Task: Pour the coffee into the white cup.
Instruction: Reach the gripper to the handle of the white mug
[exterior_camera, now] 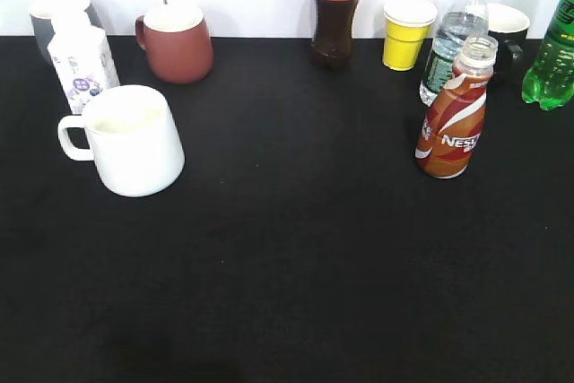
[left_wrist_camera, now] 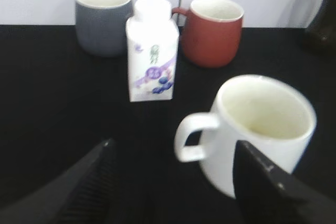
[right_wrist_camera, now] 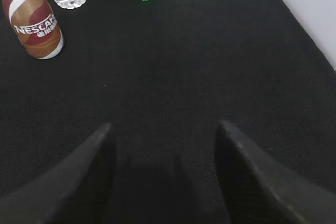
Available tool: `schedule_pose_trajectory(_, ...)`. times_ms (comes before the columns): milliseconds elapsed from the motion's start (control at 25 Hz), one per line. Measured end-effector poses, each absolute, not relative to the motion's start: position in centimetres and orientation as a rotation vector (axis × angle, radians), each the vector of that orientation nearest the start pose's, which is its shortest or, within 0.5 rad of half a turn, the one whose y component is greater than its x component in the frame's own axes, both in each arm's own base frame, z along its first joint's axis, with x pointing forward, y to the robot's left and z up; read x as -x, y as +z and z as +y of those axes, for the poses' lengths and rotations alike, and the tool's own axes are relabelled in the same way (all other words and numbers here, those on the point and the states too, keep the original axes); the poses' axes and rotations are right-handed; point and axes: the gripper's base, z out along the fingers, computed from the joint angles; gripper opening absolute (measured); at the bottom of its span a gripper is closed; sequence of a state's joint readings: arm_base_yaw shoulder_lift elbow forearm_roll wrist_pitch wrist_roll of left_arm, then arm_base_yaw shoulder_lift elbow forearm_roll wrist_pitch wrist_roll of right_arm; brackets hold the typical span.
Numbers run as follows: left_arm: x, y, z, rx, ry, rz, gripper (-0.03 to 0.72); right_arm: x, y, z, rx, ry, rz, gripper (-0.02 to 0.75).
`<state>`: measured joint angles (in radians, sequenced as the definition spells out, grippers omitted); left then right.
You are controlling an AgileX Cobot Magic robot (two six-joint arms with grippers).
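Note:
The white cup's round body (exterior_camera: 139, 154) is wide for my fingers. So my left gripper should next grab the white cup by its narrow loop handle (exterior_camera: 66, 138).
The white cup (exterior_camera: 134, 139) stands at the left of the black table, handle to the left, empty inside. In the left wrist view it (left_wrist_camera: 261, 129) is close ahead. My left gripper (left_wrist_camera: 173, 148) is open and empty, with the cup's handle between the fingertips and the right finger in front of the cup's body. The coffee bottle (exterior_camera: 453, 114), orange-brown with "NESCAFE" lettering and no cap, stands upright at the right. In the right wrist view it (right_wrist_camera: 32, 19) is far ahead to the left. My right gripper (right_wrist_camera: 164, 127) is open and empty over bare table. Neither gripper shows in the exterior view.
A white carton (exterior_camera: 81, 58), a grey mug (exterior_camera: 54, 20) and a dark red mug (exterior_camera: 177, 42) stand behind the white cup. A dark red-labelled bottle (exterior_camera: 336, 11), a yellow paper cup (exterior_camera: 406, 35), a clear water bottle (exterior_camera: 456, 33), a black cup (exterior_camera: 509, 35) and a green bottle (exterior_camera: 554, 51) line the back.

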<state>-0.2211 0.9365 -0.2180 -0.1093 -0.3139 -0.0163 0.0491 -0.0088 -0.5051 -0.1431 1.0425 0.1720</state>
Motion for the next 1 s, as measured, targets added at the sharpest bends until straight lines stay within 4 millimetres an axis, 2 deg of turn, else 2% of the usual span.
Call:
schedule_pose_trajectory(160, -17.6, 20.3, -3.7, -0.134, -0.174, 1.798, 0.527, 0.6, 28.1, -1.2, -0.129, -0.029, 2.000, 0.456)
schedule_pose_trajectory(560, -21.3, 14.2, -4.9, -0.200, -0.166, 1.872, 0.527, 0.6, 28.1, -1.2, -0.129, -0.029, 2.000, 0.456)
schedule_pose_trajectory(800, -22.0, 14.2, -5.0, -0.195, -0.171, 1.821, 0.527, 0.6, 28.1, -1.2, -0.129, -0.029, 2.000, 0.456)
schedule_pose_trajectory(880, -22.8, 14.4, -5.2, -0.193, -0.172, 1.805, 0.527, 0.6, 28.1, -1.2, -0.129, -0.029, 2.000, 0.456)
schedule_pose_trajectory(1000, -23.6, 12.9, -5.4, -0.198, -0.168, 1.855, 0.527, 0.6, 28.1, -1.2, -0.129, -0.029, 2.000, 0.456)
